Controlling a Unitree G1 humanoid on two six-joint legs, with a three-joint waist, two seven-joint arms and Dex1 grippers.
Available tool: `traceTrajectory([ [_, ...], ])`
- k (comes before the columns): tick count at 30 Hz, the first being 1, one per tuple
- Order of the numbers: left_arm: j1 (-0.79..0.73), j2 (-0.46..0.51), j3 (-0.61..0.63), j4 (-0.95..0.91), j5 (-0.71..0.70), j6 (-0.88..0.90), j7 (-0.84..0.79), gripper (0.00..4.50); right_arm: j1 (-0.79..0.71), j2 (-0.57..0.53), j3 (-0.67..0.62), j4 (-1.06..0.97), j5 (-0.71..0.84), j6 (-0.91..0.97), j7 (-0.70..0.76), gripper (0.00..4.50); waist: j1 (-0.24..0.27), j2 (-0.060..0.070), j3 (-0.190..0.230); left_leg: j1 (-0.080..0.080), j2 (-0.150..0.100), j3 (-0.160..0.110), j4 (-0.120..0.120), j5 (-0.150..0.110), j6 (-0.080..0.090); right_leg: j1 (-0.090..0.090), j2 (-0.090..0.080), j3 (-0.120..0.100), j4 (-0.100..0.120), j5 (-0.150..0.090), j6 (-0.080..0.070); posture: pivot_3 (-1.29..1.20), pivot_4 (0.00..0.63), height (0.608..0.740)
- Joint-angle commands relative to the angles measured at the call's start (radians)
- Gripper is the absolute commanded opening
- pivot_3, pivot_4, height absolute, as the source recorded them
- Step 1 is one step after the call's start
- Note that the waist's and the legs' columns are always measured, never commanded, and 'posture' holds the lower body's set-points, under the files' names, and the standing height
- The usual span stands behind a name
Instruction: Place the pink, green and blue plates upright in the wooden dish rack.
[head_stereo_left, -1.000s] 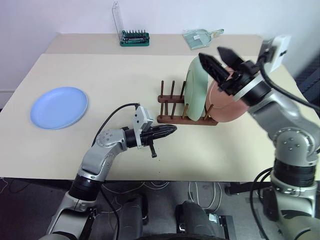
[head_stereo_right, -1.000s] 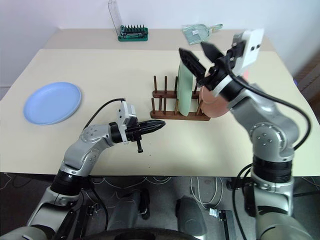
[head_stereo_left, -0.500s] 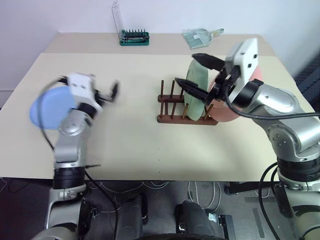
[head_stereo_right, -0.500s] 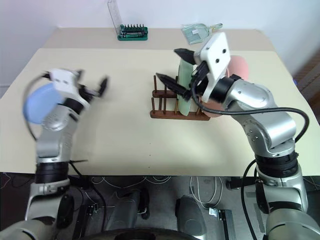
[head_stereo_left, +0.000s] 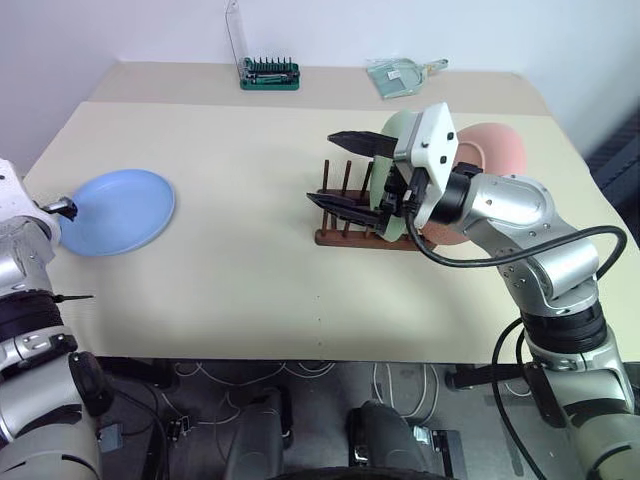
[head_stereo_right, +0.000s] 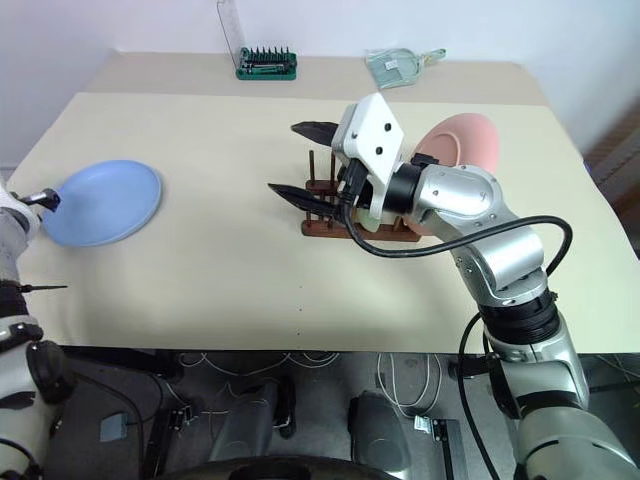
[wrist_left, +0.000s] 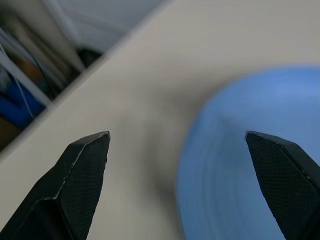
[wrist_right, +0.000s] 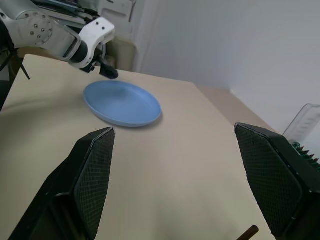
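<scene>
Next, my left gripper grabs the blue plate's raised rim (head_stereo_left: 66, 222), since the plate lies flat and spreads too wide for my fingers.
The blue plate (head_stereo_left: 120, 210) lies flat near the table's left edge. My left gripper (wrist_left: 176, 135) is open at the plate's left rim, and the rim (wrist_left: 240, 170) shows between its fingers without touching them. The green plate (head_stereo_left: 397, 127) and the pink plate (head_stereo_left: 495, 150) stand upright at the right end of the wooden dish rack (head_stereo_left: 350, 238). My right gripper (head_stereo_left: 335, 170) hovers open and empty over the rack's left end, pointing left toward the blue plate (wrist_right: 122, 102). The right arm hides much of the green plate.
A green bit set with a clear lid (head_stereo_left: 268, 75) and a clear flat object (head_stereo_left: 400, 72) sit at the table's far edge. Bare tabletop (head_stereo_left: 240, 260) stretches between the blue plate and the rack. The table's left edge is close beside my left gripper.
My left arm swung from mid-table to the blue plate's left rim, and its gripper opened. My right gripper moved left from the racked plates to above the rack's left end, staying open.
</scene>
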Motion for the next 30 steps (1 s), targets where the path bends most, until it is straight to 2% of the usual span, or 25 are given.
traceTrajectory([
  [1,-0.028,0.038,0.001,0.112,-0.012,0.001,-0.035,4.44,0.018,0.007,-0.031,-0.031,-0.012,-0.01,-0.008,3.91,-0.001,0.0,0.0,0.0,0.0,0.0,0.0,0.0,0.0,0.0,0.0,0.0,0.0,0.0,0.0,0.0,0.15,0.732],
  [6,-0.057,0.045,-0.011,0.237,-0.026,-0.033,-0.079,4.44,0.049,0.01,-0.043,-0.057,-0.019,0.0,-0.024,3.91,-0.001,-0.001,0.0,0.0,0.0,0.001,0.0,0.0,-0.001,-0.002,0.0,0.0,0.003,0.0,0.0,0.0,0.15,0.732],
  [8,-0.065,0.042,-0.001,0.257,-0.037,-0.044,-0.075,3.93,0.059,0.009,-0.046,-0.064,-0.022,0.002,-0.029,3.91,-0.001,-0.001,0.0,0.0,0.0,0.001,0.001,0.001,-0.001,-0.002,-0.001,0.001,0.005,0.0,0.0,0.0,0.15,0.732],
  [9,-0.067,0.037,0.005,0.254,-0.044,-0.05,-0.068,3.6,0.063,0.008,-0.047,-0.067,-0.023,0.003,-0.032,3.91,-0.001,-0.001,-0.001,0.0,0.0,0.001,0.001,0.001,-0.001,-0.002,-0.001,0.001,0.005,0.0,0.0,0.0,0.15,0.732],
  [16,-0.061,-0.027,0.039,0.119,-0.107,-0.023,-0.015,0.05,0.078,0.006,-0.044,-0.065,-0.035,0.007,-0.04,3.91,-0.002,-0.001,-0.001,0.0,0.0,0.002,0.001,0.001,-0.002,-0.006,-0.003,0.002,0.01,0.0,0.0,0.0,0.15,0.732],
  [20,-0.04,-0.092,0.056,-0.021,-0.144,-0.014,0.01,0.05,0.07,0.002,-0.029,-0.044,-0.076,0.011,-0.05,3.91,0.002,-0.002,-0.001,0.0,-0.001,0.002,0.002,0.001,-0.002,-0.005,-0.004,0.001,0.01,0.0,0.0,0.0,0.15,0.732],
  [24,-0.039,-0.242,0.043,-0.342,-0.197,-0.127,0.031,0.05,0.021,0.009,0.042,0.003,-0.217,-0.039,-0.075,3.91,0.002,-0.006,0.0,-0.001,-0.001,0.002,0.002,0.001,-0.002,-0.005,-0.005,0.001,0.01,0.0,0.0,0.0,0.15,0.732],
  [26,-0.04,-0.286,0.038,-0.43,-0.221,-0.149,0.022,0.05,0.005,0.024,0.061,0.008,-0.247,-0.053,-0.074,3.91,0.0,-0.007,0.001,-0.001,-0.001,0.002,0.002,0.001,-0.002,-0.006,-0.004,0.001,0.01,0.0,0.0,0.0,0.15,0.732],
  [30,-0.094,-0.344,-0.054,-0.6,-0.23,-0.129,0.049,0.05,-0.044,0.027,0.147,0.035,-0.387,-0.138,-0.07,3.91,-0.006,-0.008,0.001,-0.001,0.0,0.003,0.001,0.002,-0.002,-0.007,-0.004,0.001,0.01,0.0,0.0,0.0,0.15,0.732],
])
